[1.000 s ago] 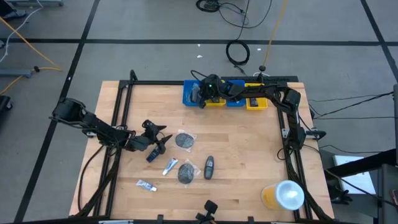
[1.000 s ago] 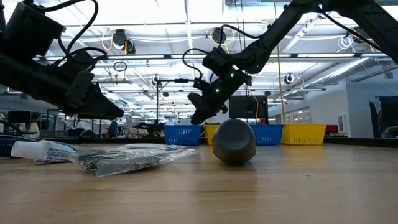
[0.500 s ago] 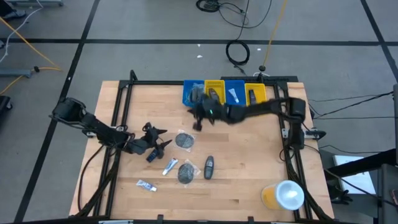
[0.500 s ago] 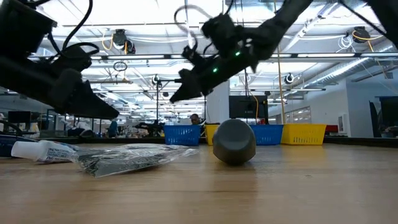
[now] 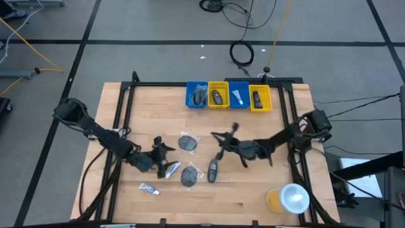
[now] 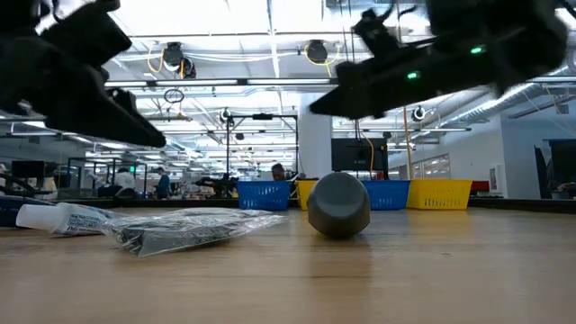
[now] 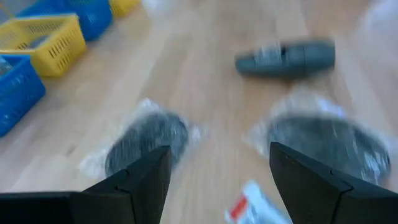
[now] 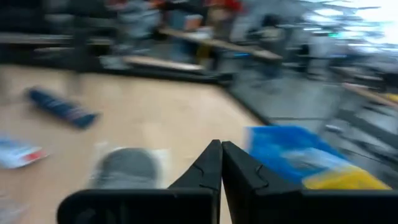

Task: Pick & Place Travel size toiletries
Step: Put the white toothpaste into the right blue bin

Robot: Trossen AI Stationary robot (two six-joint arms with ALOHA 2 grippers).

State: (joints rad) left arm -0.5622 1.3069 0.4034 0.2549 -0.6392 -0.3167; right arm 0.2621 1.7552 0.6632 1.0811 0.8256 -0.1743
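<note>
The white tube needs to get into the blue bin (image 5: 238, 95). My left gripper will grab it next by its end with the cap (image 5: 169, 174).
Toiletries lie on the wooden table: two clear-wrapped dark round pieces (image 5: 188, 142) (image 5: 189, 175), a dark bottle (image 5: 212, 170), a white tube (image 5: 173, 169) and a sachet (image 5: 149, 187). A dark blue tube (image 8: 59, 107) shows in the right wrist view. My left gripper (image 5: 166, 157) is open and empty, above the white tube; both wrapped pieces (image 7: 146, 134) (image 7: 329, 140) show beyond its fingers. My right gripper (image 5: 223, 139) is shut and empty, above the table just beyond the dark bottle.
Four bins stand in a row at the table's far edge: blue (image 5: 197, 95), yellow (image 5: 218, 95), blue (image 5: 238, 95), yellow (image 5: 260, 98), each with a small item in it. A yellow cup with a white lid (image 5: 288, 198) stands at the near right corner.
My right gripper has swung from over the bins at the far edge toward the table's near side, to the middle beside the dark bottle. My left gripper has gone toward the table's right and near edges, over the white tube. The toiletries on the table have stayed put.
</note>
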